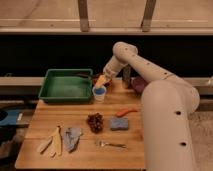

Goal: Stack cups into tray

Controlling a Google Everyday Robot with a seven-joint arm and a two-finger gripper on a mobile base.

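Observation:
My gripper grabs the white cup by its rim (101, 88) next. Then my gripper stacks the cups into the green tray (50, 87).
A white cup (99, 95) stands on the wooden table (55, 116) just right of the green tray (50, 87). Its inside shows light blue (100, 91), as if the small blue cup sits nested in it. The tray's floor looks bare. My gripper (102, 80) hangs just above the cup, slightly to its right and clear of it, open and holding nothing. The arm reaches in from the right.
A purple bowl (138, 84) and a dark cylinder (126, 76) stand at the back right. An orange piece (126, 111), a blue sponge (119, 124), dark grapes (94, 121), a fork (111, 145), grey cloth (71, 137) and a banana peel (52, 142) lie nearer the front.

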